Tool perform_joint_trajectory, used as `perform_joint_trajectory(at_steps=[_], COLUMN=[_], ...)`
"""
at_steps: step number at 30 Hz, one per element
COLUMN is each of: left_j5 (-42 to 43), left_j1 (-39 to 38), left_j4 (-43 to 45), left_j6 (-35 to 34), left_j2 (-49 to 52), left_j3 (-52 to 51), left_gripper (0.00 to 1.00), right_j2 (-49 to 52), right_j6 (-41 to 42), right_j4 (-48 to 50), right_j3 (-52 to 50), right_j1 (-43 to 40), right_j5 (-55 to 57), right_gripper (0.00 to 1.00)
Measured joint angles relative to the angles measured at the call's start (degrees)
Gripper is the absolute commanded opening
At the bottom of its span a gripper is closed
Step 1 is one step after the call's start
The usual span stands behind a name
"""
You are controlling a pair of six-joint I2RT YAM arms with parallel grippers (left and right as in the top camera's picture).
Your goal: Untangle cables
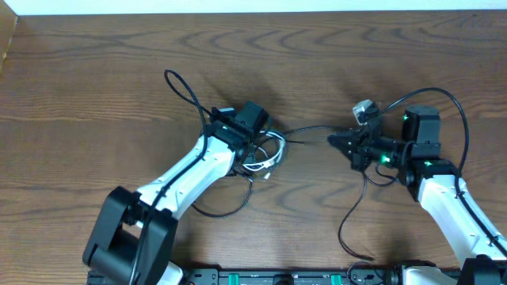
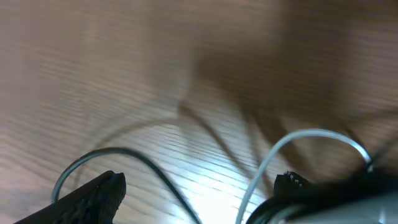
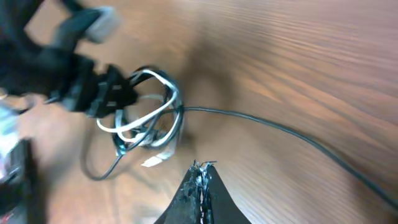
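Observation:
The robot's left hand should grab the bundle's white and black cables on the side away from the right gripper, so the facing loops stay free to untangle.
A loose bundle of cables lies at mid-table: white cable [image 1: 268,158] loops tangled with a thin black cable [image 1: 309,129] that runs right toward my right gripper [image 1: 337,141]. My left gripper [image 1: 257,138] hangs over the bundle. In the left wrist view it [image 2: 199,186] stands open, and a white cable [image 2: 298,137] and a black cable [image 2: 143,165] pass between its fingers [image 2: 93,193]. In the right wrist view my right gripper [image 3: 202,167] is shut with nothing in it. It points at the white loops [image 3: 146,115], and the black cable [image 3: 280,127] passes just beyond its tips.
Thicker black arm wires [image 1: 186,91] [image 1: 451,99] arc behind the left arm and around the right arm. Another black strand [image 1: 352,222] trails toward the front edge. A black loop [image 1: 226,210] lies under the left forearm. A wooden table [image 1: 95,71] spreads all around.

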Motion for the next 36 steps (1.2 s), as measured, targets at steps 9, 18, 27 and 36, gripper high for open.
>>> perform_joint_trajectory(at_steps=[9,18,27,36], left_j5=[-1.66,7.02,18.84,17.35], left_j1=[4.31,4.87,4.87,4.87], left_j4=[-0.33,1.73,6.25,6.43], left_j6=[0.09,6.51,12.55,13.84], left_j2=[4.92,4.96,4.94,4.94], left_j3=[0.0,0.0,-0.04,-0.07], left_gripper=[0.81,0.81,0.75,0.5], right_j2=[-0.02,-0.04,-0.04,-0.04], right_j6=[6.19,8.02,8.5,9.99], right_j4=[-3.1,-2.58,-1.27,-2.08], right_j3=[0.0,0.0,0.0,0.0], right_j1=[-1.9,-1.9,-1.55,0.42], right_j5=[16.87,17.22,9.38,5.09], right_gripper=[0.01,0.12,0.28,0.23])
